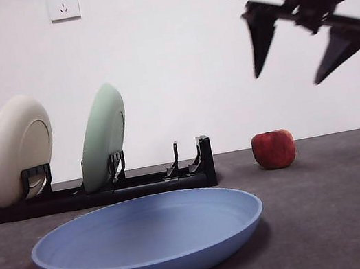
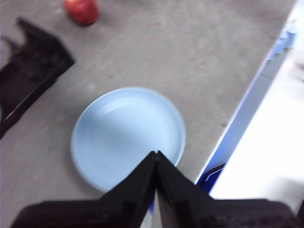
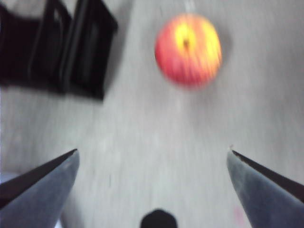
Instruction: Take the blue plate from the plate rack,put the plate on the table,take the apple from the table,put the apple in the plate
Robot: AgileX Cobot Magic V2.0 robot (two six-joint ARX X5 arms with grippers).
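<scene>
My right gripper is going to take hold of the red apple by its rounded sides next, so it can then put the apple [image 1: 274,149] in the blue plate [image 1: 148,241].
The blue plate [image 1: 148,241] lies flat on the table [image 1: 348,216] in front of the plate rack [image 1: 105,186]; it also shows in the left wrist view [image 2: 127,135]. The red apple [image 1: 274,149] sits on the table to the right of the rack's end, apart from the plate. My right gripper [image 1: 301,50] hangs open high above the apple, which shows ahead of its jaws in the right wrist view [image 3: 188,50]. My left gripper [image 2: 156,159] is shut and empty, held above the plate's near rim; it is out of the front view.
A cream plate [image 1: 19,149] and a pale green plate [image 1: 102,137] stand upright in the rack's left slots; its right slots hold nothing. The table's edge [image 2: 237,118] runs close beside the blue plate. A wall socket [image 1: 63,3] is on the white wall behind.
</scene>
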